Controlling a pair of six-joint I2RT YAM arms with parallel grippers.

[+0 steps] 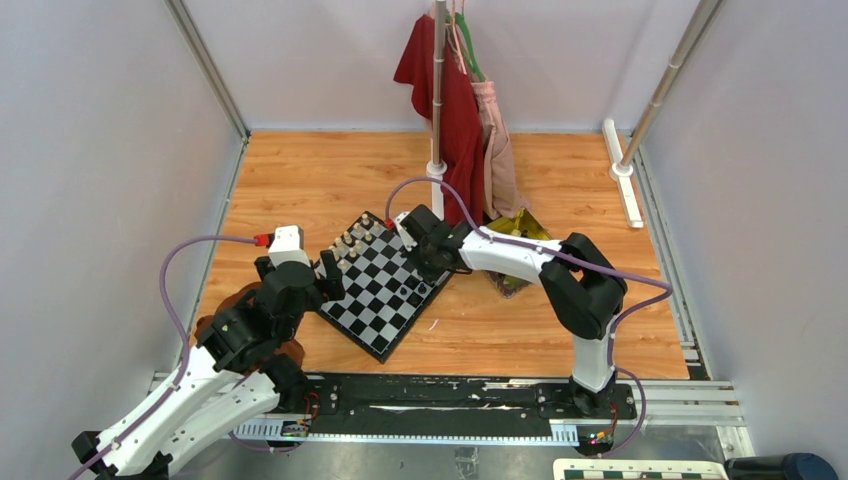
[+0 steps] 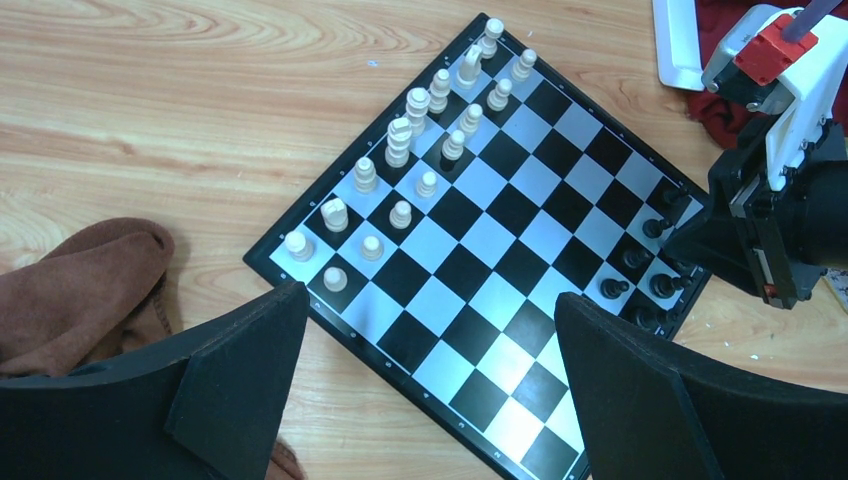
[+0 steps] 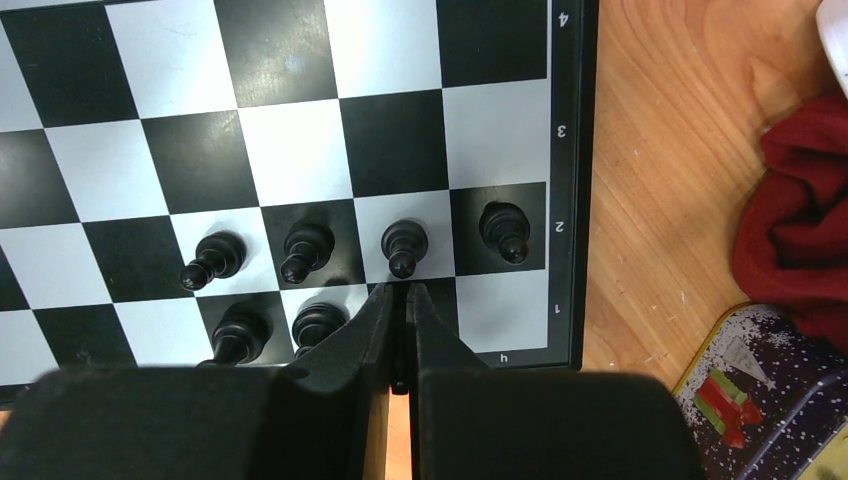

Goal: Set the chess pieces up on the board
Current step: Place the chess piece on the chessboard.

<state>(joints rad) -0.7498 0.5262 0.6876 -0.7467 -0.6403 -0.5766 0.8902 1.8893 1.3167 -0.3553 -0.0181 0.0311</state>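
I should open my right gripper now. The black piece [image 3: 400,384] is upright in my fingertips on the dark back-row square [image 3: 442,300], so it would rest there.
The board [image 1: 385,290] lies rotated like a diamond on the wood table. It also shows in the left wrist view [image 2: 500,240] and the right wrist view [image 3: 300,150]. Cream chess pieces [image 2: 420,150] fill two rows on its far-left side [image 1: 355,240]. Several black pieces [image 3: 300,250] stand along its right side [image 2: 640,270]. My right gripper [image 3: 405,290] is low over the board's right edge [image 1: 430,258], shut on a thin black piece [image 3: 398,350] at the back row. My left gripper [image 2: 430,292] is open and empty above the board's near-left edge [image 1: 328,275].
A brown cloth [image 2: 80,290] lies left of the board, under my left arm [image 1: 235,310]. Red and pink garments [image 1: 450,100] hang on a pole behind the board. A decorated tin [image 3: 760,390] with a gold inside [image 1: 515,235] sits right of the board.
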